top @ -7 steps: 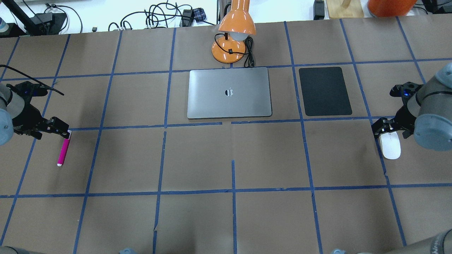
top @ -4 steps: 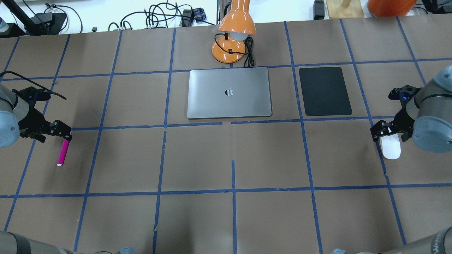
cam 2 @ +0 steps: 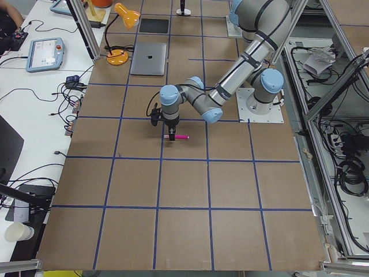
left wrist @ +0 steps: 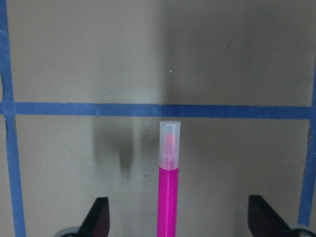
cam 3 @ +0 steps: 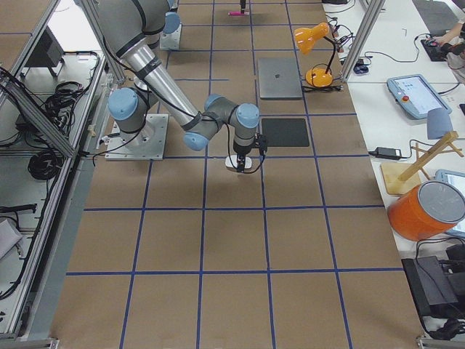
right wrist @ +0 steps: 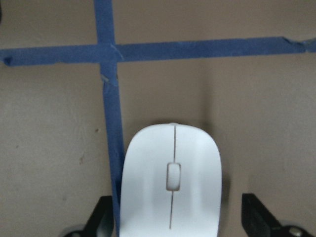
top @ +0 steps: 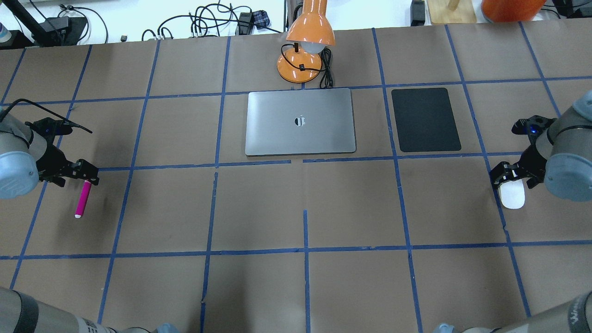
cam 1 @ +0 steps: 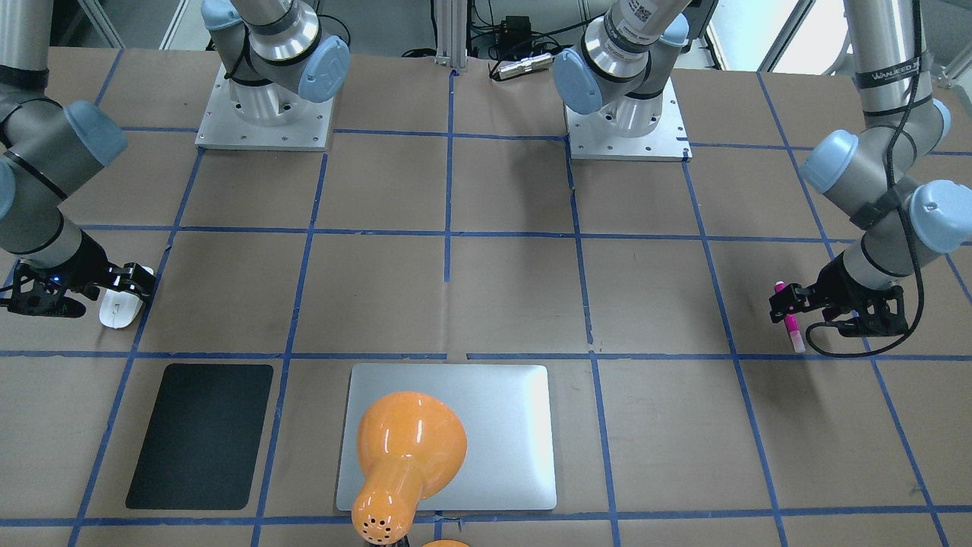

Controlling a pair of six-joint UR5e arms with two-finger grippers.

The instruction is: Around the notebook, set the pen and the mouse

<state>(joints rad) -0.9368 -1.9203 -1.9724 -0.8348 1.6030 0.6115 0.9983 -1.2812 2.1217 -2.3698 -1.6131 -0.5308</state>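
I should next grab the mouse by its long side edges with my right gripper, to set the white mouse beside the notebook point(cam 1: 506, 428).
The pink pen point(top: 83, 199) lies on the table's far left, also visible in the left wrist view point(left wrist: 168, 192) with its pale cap pointing away. My left gripper point(top: 87, 175) is open and low, its fingers either side of the pen point(cam 1: 790, 325). The white mouse point(top: 512, 196) rests at the far right. My right gripper point(top: 510, 179) is open and straddles the mouse point(right wrist: 170, 182) without touching it. The silver-grey notebook point(top: 300, 121) lies closed at the table's far centre, well away from both.
A matte black mat point(top: 425, 119) lies just right of the notebook. An orange desk lamp point(top: 305, 46) with a black cable stands behind the notebook and hides part of it in the front-facing view. Blue tape lines grid the brown table point(top: 305, 208).
Both grippers have shifted slightly toward the near side, further over their objects, and both stay open. The pen and the mouse have not moved.
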